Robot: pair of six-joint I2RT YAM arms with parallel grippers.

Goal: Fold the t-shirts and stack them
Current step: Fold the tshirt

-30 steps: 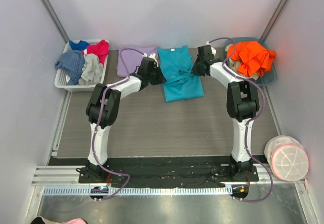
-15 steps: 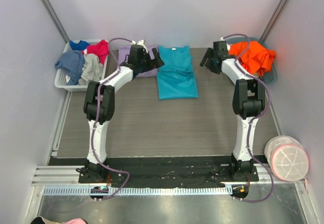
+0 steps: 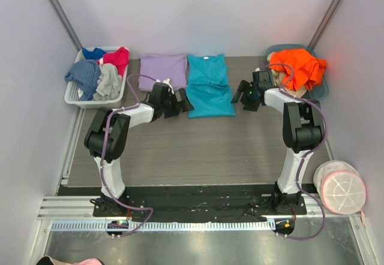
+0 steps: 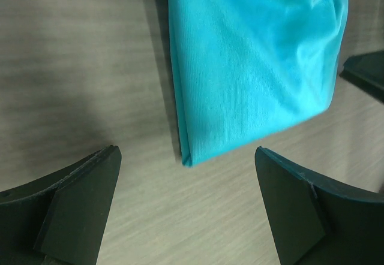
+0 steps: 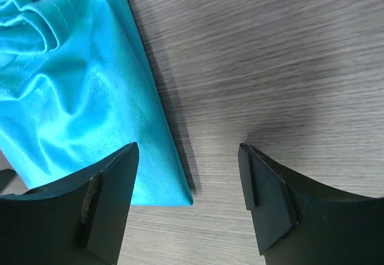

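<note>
My right gripper should next fold the teal t-shirt toward the neck label, so it should grab the teal t-shirt's near corner, away from the lavender t-shirt.
The teal t-shirt lies flat on the table, folded into a long rectangle, with its white neck label at the far end. The lavender t-shirt lies folded into a neat rectangle just left of it. My left gripper is open at the teal shirt's near left corner; in the left wrist view that gripper holds nothing. My right gripper is open at the near right corner. In the right wrist view the gripper straddles the teal cloth edge without gripping it.
A white basket at the far left holds red, blue and grey garments. A blue tray at the far right holds an orange garment. A round white container stands near the right arm's base. Walls close in the sides.
Both grippers opened and let go of the teal shirt, which now lies flat. The arms swung to the far side, then drew back to the shirt's near corners.
</note>
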